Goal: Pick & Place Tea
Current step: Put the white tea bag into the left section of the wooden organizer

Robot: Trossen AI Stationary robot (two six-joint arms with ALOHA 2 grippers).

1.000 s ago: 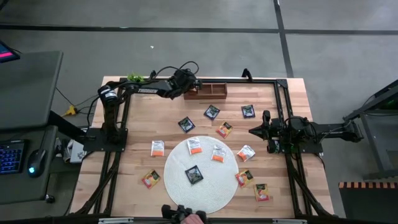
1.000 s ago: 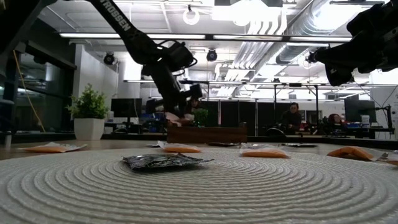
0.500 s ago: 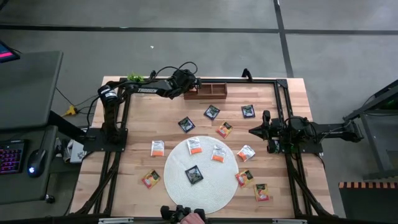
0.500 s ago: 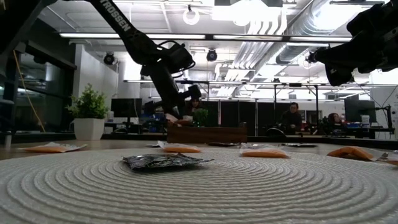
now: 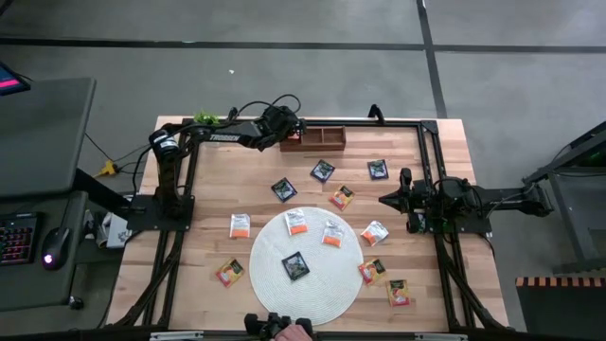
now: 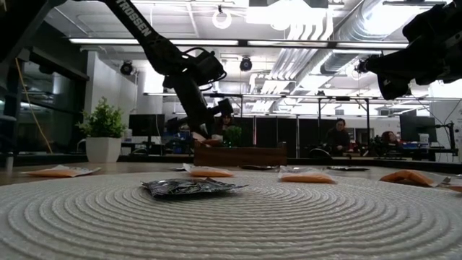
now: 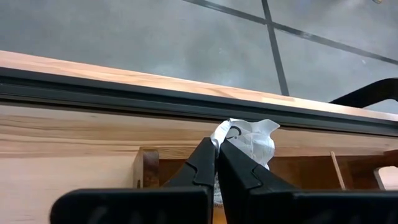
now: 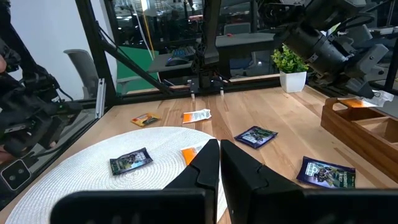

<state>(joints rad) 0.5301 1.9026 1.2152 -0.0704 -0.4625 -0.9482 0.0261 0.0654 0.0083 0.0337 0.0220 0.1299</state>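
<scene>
My left gripper is ready to open and needs to let go, since the white tea sachet (image 7: 252, 140) hangs between the tray's end and divider and would fall inside.
My left gripper (image 5: 290, 133) is at the table's far edge, over the left end of the brown wooden tray (image 5: 322, 139), and is shut on a white tea sachet (image 7: 252, 140). My right gripper (image 5: 386, 200) waits shut above the table's right side and touches nothing. The other sachets lie flat. A black one (image 5: 295, 265) and two white-and-orange ones (image 5: 296, 222) (image 5: 332, 234) are on the round white mat (image 5: 322, 284). Several more lie on the wood around the mat. My left gripper (image 7: 217, 144) pinches the white sachet by one edge (image 7: 225, 132) between its two fingertips. The fingers slant down from the table's left side. The sachet sticks out crumpled past the fingertips above the tray's left compartment (image 7: 186, 168). Whether its lower end touches the tray, I cannot tell.
A black frame rail (image 7: 124, 93) runs along the table's far edge just behind the tray. Black sachets (image 5: 323, 170) (image 5: 378, 170) (image 5: 283, 188) lie between tray and mat, red-orange ones (image 5: 229, 273) (image 5: 398, 292) near the near edge. A small green plant (image 5: 204, 118) stands at the far left corner.
</scene>
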